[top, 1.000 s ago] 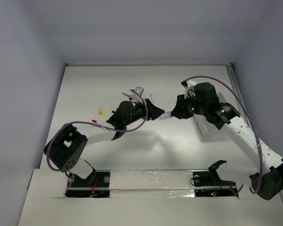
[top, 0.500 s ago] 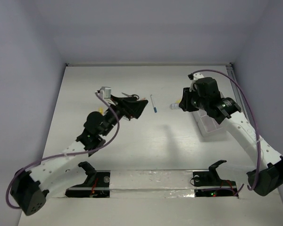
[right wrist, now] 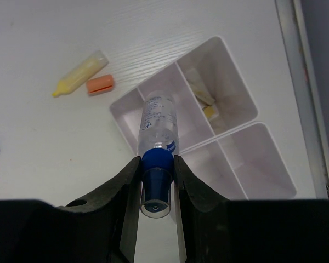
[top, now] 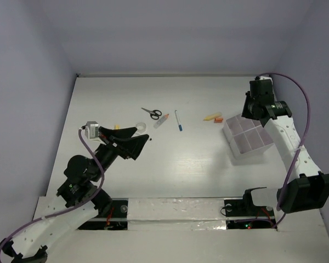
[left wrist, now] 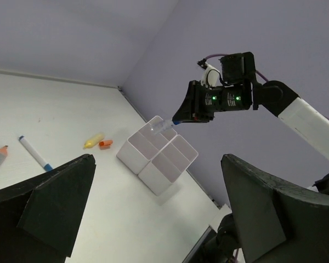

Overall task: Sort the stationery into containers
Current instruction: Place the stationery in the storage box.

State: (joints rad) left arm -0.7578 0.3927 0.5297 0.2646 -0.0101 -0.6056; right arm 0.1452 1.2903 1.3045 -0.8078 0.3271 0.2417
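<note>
My right gripper should keep hold of the tube and first lower it about 7 cm and move about 2 cm to the right, since the tube hangs tilted above a divider and would drop short if I opened now.
My right gripper (right wrist: 156, 163) is shut on a clear tube with a blue cap (right wrist: 159, 123), held tilted over the white containers (right wrist: 238, 76); one compartment holds yellowish bits (right wrist: 205, 104). From above, that gripper (top: 251, 108) hangs at the far edge of the containers (top: 234, 147). Scissors (top: 151, 113), an orange-capped tube (top: 160, 120) and a blue-and-white pen (top: 178, 120) lie mid-table. A yellow piece (top: 209, 116) and an orange piece (top: 219, 119) lie left of the containers. My left gripper (top: 124, 143) is open and empty at the near left.
A small yellow piece (top: 116, 127) and a pale ring (top: 141, 127) lie beside the left gripper. The table's right rail (right wrist: 299, 66) runs close to the containers. Walls enclose the table on three sides.
The left arm has pulled back to the near left and its jaws have opened wide. The right arm has carried the blue-capped tube right, to above the containers.
</note>
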